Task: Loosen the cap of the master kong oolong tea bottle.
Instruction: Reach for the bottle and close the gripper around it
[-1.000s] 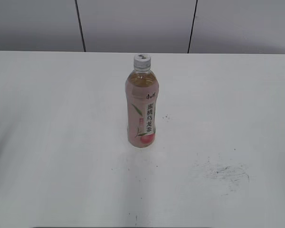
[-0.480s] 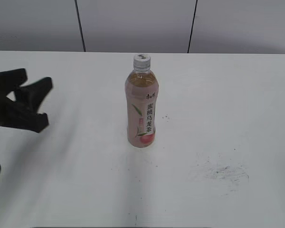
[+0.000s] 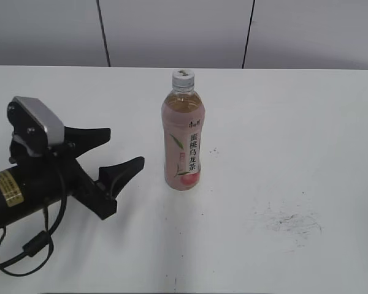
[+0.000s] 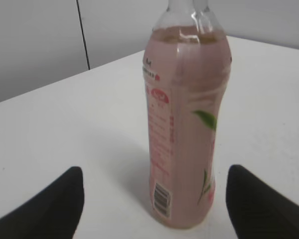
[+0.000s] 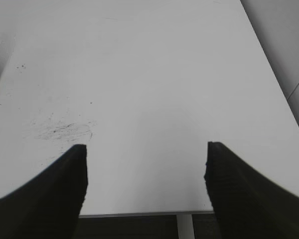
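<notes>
I should next grab the bottle by its straight-sided label body (image 3: 183, 147) with my left gripper to help loosen the cap, and the bottle's shoulder (image 3: 183, 101) slopes in toward the neck.
The master kong oolong tea bottle (image 3: 183, 138) stands upright at the middle of the white table, pale pink label with black characters, leaves and a peach. Its white cap (image 3: 183, 76) with a dark mark sits on top. My left gripper (image 3: 124, 149) is open, low over the table a short way left of the bottle, jaws pointing at it. In the left wrist view the bottle (image 4: 187, 124) stands between and ahead of the open jaws (image 4: 154, 194); the cap is cut off there. My right gripper (image 5: 145, 164) is open and empty and does not show in the exterior view.
The white table (image 3: 306, 122) has dark scuff marks at the front right (image 3: 291, 222), also in the right wrist view (image 5: 65, 130). The table's front edge (image 5: 154, 213) lies just under the right gripper. A grey panelled wall (image 3: 172, 30) stands behind.
My left arm has come in from the left edge and moved right toward the bottle, jaws open. The bottle has not moved.
</notes>
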Available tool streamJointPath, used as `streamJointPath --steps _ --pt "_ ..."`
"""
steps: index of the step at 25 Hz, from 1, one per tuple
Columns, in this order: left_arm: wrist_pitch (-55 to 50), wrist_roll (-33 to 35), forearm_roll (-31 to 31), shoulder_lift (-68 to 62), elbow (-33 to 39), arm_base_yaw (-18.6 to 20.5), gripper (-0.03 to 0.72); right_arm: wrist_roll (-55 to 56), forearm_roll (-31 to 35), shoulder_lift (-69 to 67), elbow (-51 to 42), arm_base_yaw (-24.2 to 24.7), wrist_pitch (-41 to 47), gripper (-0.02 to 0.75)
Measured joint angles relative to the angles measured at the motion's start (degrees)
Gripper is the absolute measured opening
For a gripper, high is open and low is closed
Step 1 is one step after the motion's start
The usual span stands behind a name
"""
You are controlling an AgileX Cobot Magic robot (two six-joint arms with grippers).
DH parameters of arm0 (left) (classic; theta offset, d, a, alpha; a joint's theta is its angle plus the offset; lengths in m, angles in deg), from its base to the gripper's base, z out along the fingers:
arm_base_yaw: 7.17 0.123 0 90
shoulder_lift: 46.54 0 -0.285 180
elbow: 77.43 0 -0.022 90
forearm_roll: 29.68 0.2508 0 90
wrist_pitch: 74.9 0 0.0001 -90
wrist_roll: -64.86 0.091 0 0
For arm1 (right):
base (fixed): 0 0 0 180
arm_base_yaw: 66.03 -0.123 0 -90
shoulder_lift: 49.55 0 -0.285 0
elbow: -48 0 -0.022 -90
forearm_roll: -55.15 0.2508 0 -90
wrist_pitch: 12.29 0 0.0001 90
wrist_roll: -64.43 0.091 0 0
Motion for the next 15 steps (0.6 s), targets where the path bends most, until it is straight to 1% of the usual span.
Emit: streamJointPath --steps 4,7,10,15 --pt "0.46 -3.37 2.83 -1.94 -4.69 0.00 0.526 0.00 0.00 0.00 0.00 0.00 0.00 0.554" --pt "0.88 -5.58 6.34 -5.03 -7.57 0.00 0.526 0.00 0.05 0.00 0.00 0.00 0.00 0.554" --pt "0.83 -6.60 9.11 -8.14 -9.66 0.00 0.529 0.00 0.36 0.00 0.00 0.00 0.00 0.554" --pt "0.71 -8.07 10.04 -10.30 -13.43 -0.40 0.531 0.00 0.84 0.00 0.00 0.00 0.00 0.554"
